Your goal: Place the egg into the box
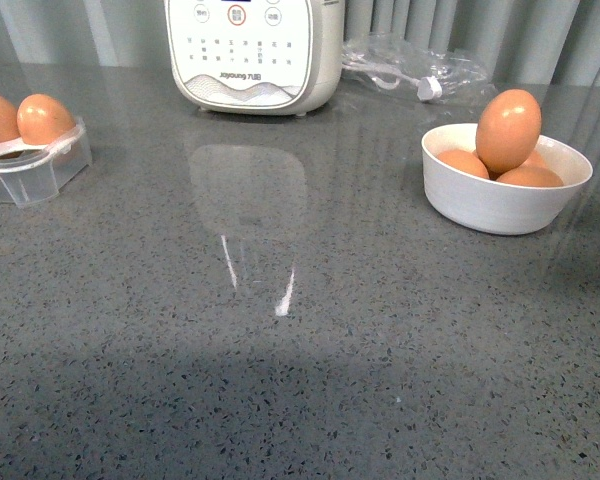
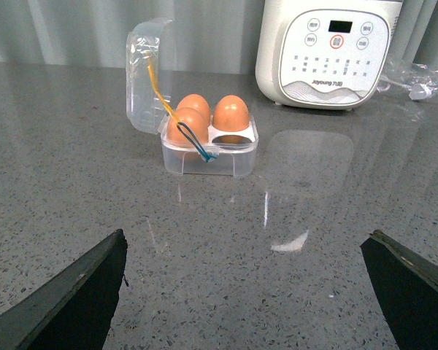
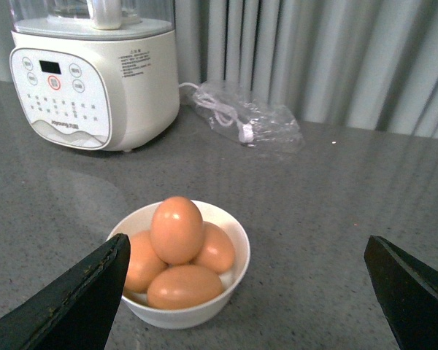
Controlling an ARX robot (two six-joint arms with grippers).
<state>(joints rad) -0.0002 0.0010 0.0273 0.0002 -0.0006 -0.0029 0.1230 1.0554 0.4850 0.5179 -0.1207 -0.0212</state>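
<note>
The clear box has a free cup to fill. My right gripper needs to reach the top egg and pick it up by its round middle (image 3: 177, 230).
Several brown eggs are piled in a white bowl (image 1: 480, 215) at the right; the top egg (image 1: 508, 130) stands upright on the pile, seen too as the top egg (image 3: 177, 229). The clear box (image 2: 204, 157) has its lid up and holds three eggs (image 2: 231, 114); one front cup is free. In the front view the box (image 1: 35, 170) sits at the far left edge. My left gripper (image 2: 244, 281) is open, well short of the box. My right gripper (image 3: 244, 281) is open, just before the bowl (image 3: 233, 273). Neither arm shows in the front view.
A big white appliance (image 1: 255, 50) with buttons stands at the back centre. A clear plastic bag (image 1: 415, 65) with a cable lies behind the bowl. A yellow and blue band (image 2: 182, 131) hangs across the box's eggs. Grey speckled counter (image 1: 300, 350) stretches between box and bowl.
</note>
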